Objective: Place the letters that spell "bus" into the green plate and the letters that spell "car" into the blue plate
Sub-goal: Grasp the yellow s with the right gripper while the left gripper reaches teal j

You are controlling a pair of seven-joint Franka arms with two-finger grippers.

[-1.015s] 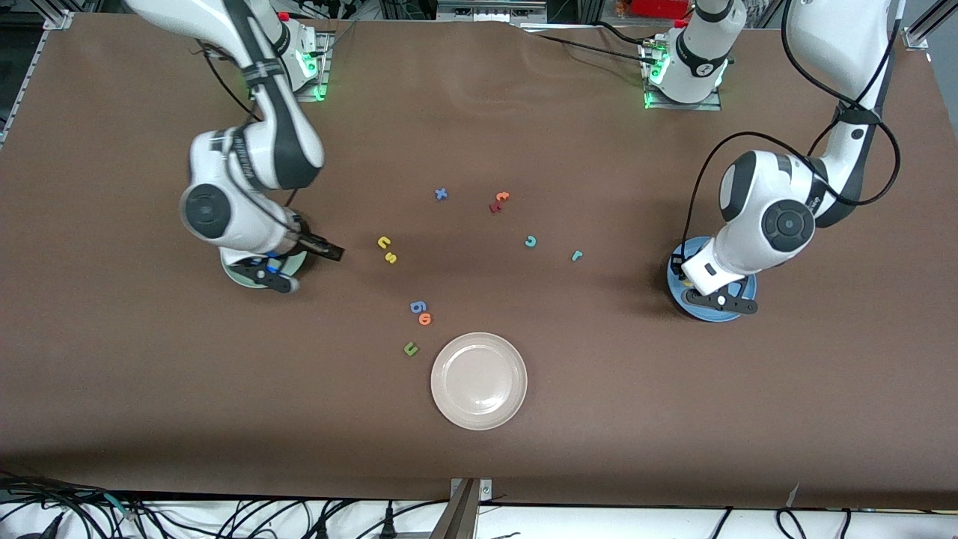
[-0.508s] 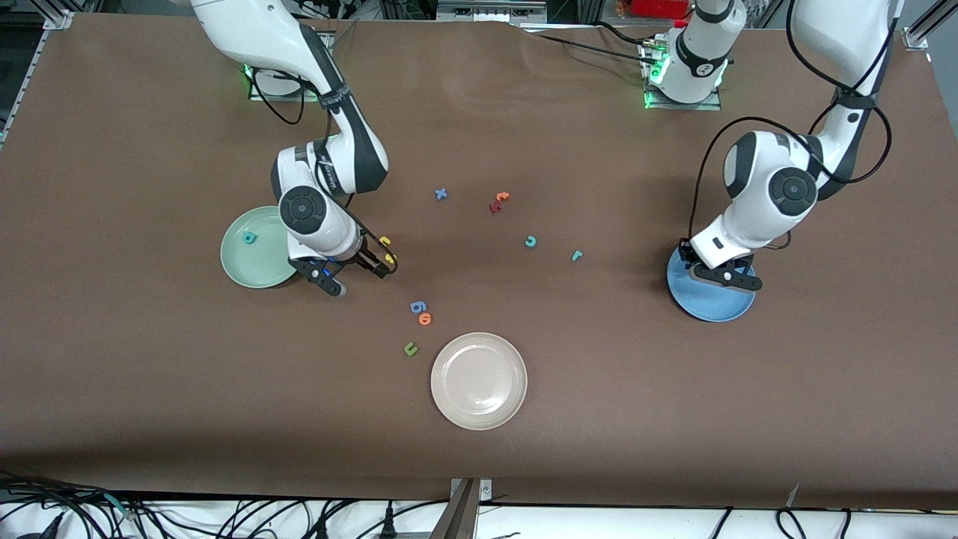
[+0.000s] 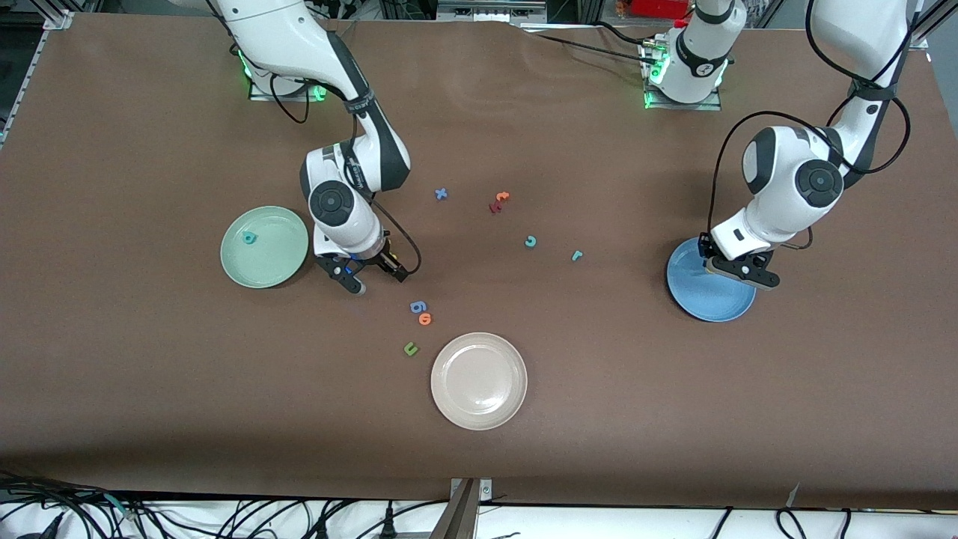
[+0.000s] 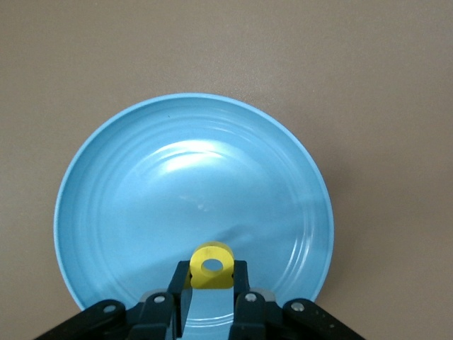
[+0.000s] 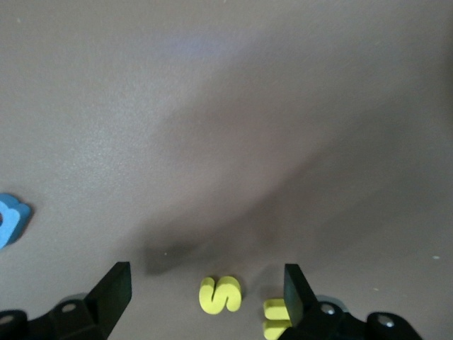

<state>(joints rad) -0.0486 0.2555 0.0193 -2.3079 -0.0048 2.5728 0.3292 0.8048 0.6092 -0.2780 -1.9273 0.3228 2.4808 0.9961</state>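
Observation:
The yellow "a" hangs low inside the rim of the blue plate, so it is now time for my left gripper to release the "a".
The green plate (image 3: 264,258) holds the teal "b" (image 3: 248,239). My right gripper (image 3: 372,274) hangs open just above the table beside that plate. In the right wrist view the yellow "s" (image 5: 220,295) lies between the open fingers of the right gripper (image 5: 205,283), and the yellow "u" (image 5: 277,317) lies against one finger. My left gripper (image 3: 741,273) is over the blue plate (image 3: 703,303). In its wrist view the left gripper (image 4: 211,273) is shut on the yellow "a" (image 4: 212,283) above the blue plate (image 4: 191,184). The teal "c" (image 3: 530,241) and teal "r" (image 3: 576,255) lie mid-table.
A beige-white plate (image 3: 479,380) sits nearest the front camera. A blue "6" (image 3: 418,306), an orange "o" (image 3: 425,319) and an olive "u" (image 3: 410,348) lie close to it. A blue "x" (image 3: 441,194), an orange "t" (image 3: 502,197) and a dark red letter (image 3: 494,207) lie toward the bases.
My right arm swung off the green plate, uncovering the teal "b", and is coming down over the yellow "s" and "u". My left gripper drifted across the blue plate toward the bases.

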